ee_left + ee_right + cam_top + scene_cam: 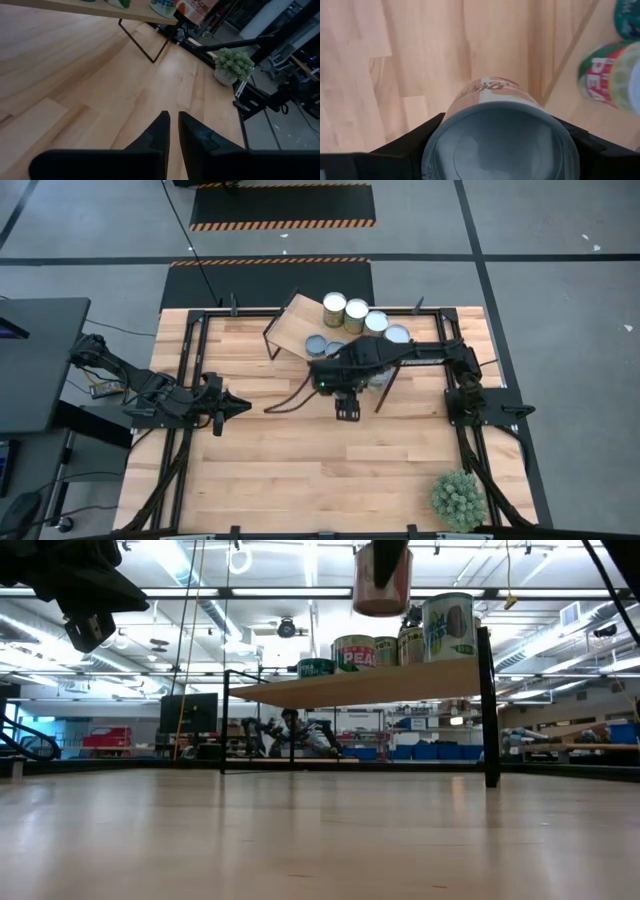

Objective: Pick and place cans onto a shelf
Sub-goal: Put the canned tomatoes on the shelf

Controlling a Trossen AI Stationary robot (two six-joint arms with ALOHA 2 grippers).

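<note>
My right gripper should move the reddish-labelled can toward the shelf before it lets go. The can is still hanging over the table, short of the shelf's near edge (pixel 570 55).
The shelf (pixel 300 327) is a light wooden board on thin dark legs (pixel 488 710), set askew at the table's far side. Several cans stand on it (pixel 356 313), also seen in the low view (pixel 352 652). My right gripper (pixel 345 380) is shut on a can with a blue-grey top (pixel 500 145) and a reddish label (pixel 382 580), held by the shelf's near edge and higher than the board. My left gripper (pixel 235 405) is shut and empty above the table's left part; it also shows in its wrist view (pixel 173 132). My right gripper pinches the can between its two fingers, on opposite sides of its wall just under the top rim (pixel 440 131). The fingers (pixel 415 137) come from above, pointing down. The can hangs upright below them, lifted clear of table and shelf.
A spiky green potted plant (pixel 458 498) stands at the table's near right corner, also in the left wrist view (pixel 232 64). A green-labelled can (pixel 605 75) stands on the shelf close to the held can. Bare plank tabletop (pixel 320 470) lies in front of the shelf.
</note>
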